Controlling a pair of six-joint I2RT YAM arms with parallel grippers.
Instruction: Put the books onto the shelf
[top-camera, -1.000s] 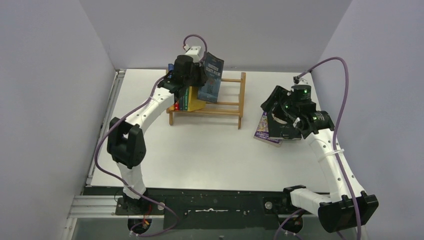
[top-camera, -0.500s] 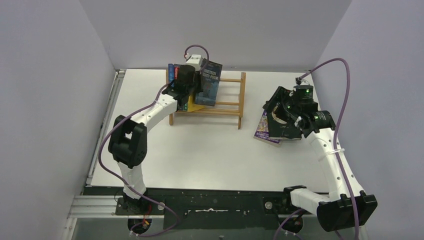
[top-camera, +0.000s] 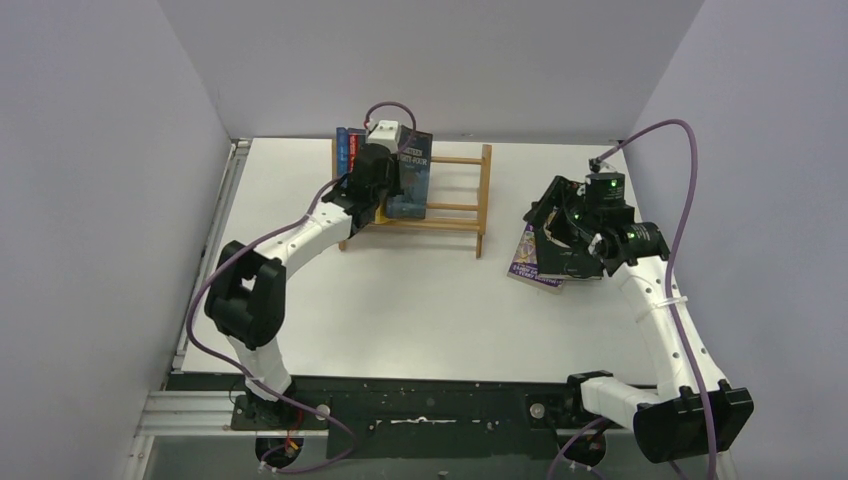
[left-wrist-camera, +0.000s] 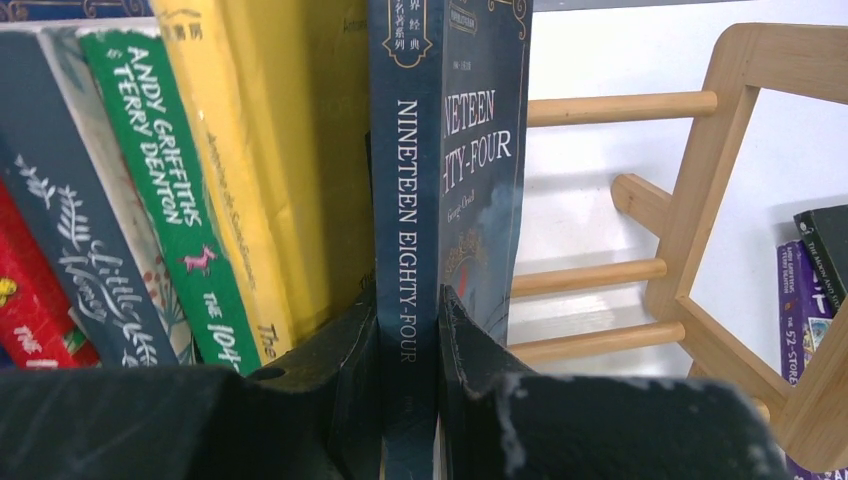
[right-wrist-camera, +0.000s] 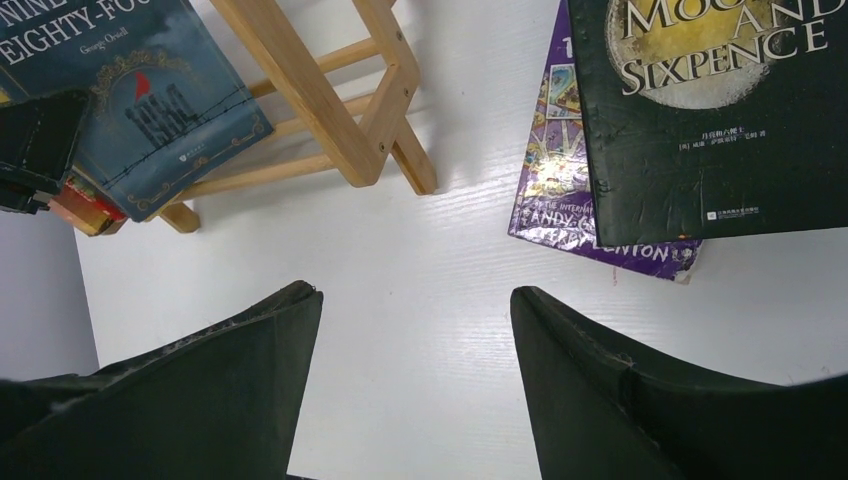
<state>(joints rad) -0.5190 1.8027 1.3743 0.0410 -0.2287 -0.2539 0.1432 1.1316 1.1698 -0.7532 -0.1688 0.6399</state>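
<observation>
I should open my left gripper now, because the dark blue book is standing upright in the wooden shelf, close beside the yellow book.
My left gripper is shut on the spine of a dark blue book, holding it upright in the wooden shelf. It stands right beside a yellow book, with green, grey and red spines further left. My right gripper hangs open above bare table. Just right of it a black book lies on a purple cartoon book, flat on the table.
The right half of the shelf shows bare rungs. Its right end frame stands between the two arms. Grey walls close in the white table on the left, back and right.
The left arm has swung the dark blue book from a raised tilt down and leftward until it stands upright against the yellow book. The right arm has barely shifted.
</observation>
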